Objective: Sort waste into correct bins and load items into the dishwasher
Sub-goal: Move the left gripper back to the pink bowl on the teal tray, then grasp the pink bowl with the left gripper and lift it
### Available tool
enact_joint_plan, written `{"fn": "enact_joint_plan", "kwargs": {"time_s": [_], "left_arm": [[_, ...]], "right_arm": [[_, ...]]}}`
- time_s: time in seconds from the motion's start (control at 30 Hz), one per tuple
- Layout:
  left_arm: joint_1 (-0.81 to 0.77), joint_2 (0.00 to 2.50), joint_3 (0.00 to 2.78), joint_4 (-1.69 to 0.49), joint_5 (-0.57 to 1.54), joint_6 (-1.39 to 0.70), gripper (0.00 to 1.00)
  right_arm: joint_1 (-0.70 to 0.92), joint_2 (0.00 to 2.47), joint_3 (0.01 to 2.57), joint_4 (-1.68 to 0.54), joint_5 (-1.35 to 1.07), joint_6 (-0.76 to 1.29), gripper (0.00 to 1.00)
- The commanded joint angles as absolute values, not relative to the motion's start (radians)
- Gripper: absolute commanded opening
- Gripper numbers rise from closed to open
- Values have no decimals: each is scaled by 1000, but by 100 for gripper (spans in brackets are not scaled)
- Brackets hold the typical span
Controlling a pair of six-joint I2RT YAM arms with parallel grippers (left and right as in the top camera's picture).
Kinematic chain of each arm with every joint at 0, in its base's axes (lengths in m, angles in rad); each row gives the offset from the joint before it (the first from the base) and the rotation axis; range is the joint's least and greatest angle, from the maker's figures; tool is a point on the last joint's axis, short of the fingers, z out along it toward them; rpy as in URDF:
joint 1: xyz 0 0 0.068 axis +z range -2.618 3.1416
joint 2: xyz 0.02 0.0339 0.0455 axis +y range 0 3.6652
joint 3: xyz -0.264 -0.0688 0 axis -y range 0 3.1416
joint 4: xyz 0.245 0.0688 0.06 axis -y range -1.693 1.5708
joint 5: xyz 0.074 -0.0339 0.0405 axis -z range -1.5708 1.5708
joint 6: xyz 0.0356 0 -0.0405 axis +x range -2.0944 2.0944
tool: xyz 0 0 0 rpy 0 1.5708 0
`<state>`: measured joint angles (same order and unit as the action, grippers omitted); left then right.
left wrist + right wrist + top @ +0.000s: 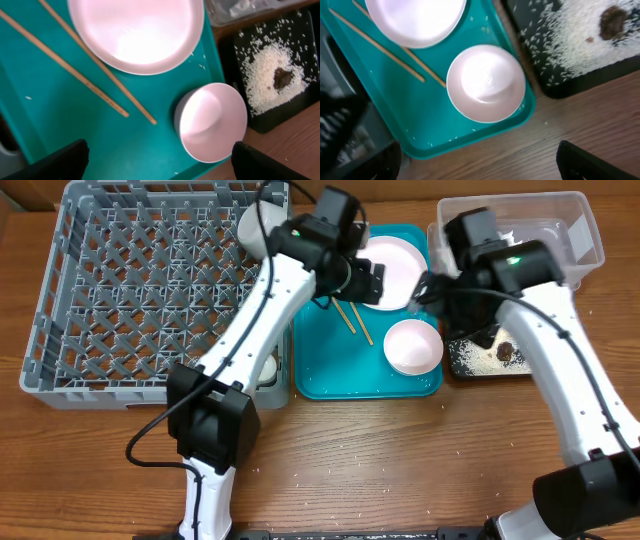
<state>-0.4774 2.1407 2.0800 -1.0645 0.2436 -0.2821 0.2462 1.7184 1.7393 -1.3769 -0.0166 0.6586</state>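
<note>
I need to pinch the bowl's rim next with my left gripper, on the side by the chopsticks. The bowl's base then stays free, so the bowl can be loaded tilted into the dish rack.
On the teal tray point(330, 375) lie a pale plate point(395, 265), a bowl point(413, 346) and wooden chopsticks point(352, 320). My left gripper point(372, 283) hovers open over the plate's left edge. In its wrist view the gripper point(160, 162) is empty above the tray, with the bowl point(212, 122) by its right finger point(265, 165). My right gripper point(425, 288) hangs open between the plate and the black tray point(455, 365), which holds rice point(480, 360) and a brown lump point(505, 351). In its own wrist view that gripper point(480, 165) is empty, the bowl point(486, 82) ahead of it.
The grey dish rack point(60, 310) fills the left side, with a bowl point(250, 225) at its back right corner and a small white cup point(268, 367) at its front right. A clear tub point(585, 225) stands at the back right, partly behind my right arm.
</note>
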Motion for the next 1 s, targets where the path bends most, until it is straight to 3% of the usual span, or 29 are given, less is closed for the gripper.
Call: {"fn": "enact_joint_plan", "kwargs": {"time_s": [0.0, 0.23, 0.5, 0.6, 0.73, 0.9, 0.97], "left_arm": [[-498, 2155, 2042, -1047, 252, -293, 90], [-579, 2156, 1965, -1016, 181, -292, 88], [-683, 2252, 1948, -939, 65, -249, 84], [-687, 2293, 1948, -934, 27, -247, 75], [-678, 2324, 1948, -934, 19, -247, 75], [-659, 2331, 1948, -915, 19, -247, 43], [-659, 2337, 1948, -914, 20, -247, 35]], "right_arm": [[125, 1591, 1826, -1411, -12, 664, 100], [-150, 1408, 1830, -1472, -2, 667, 100], [-181, 1406, 1830, -1491, -2, 667, 100], [-181, 1406, 1830, -1491, -2, 667, 100], [-181, 1406, 1830, -1491, -2, 667, 100], [-181, 1406, 1830, -1491, -2, 667, 100], [-181, 1406, 1830, -1491, -2, 667, 100]]}}
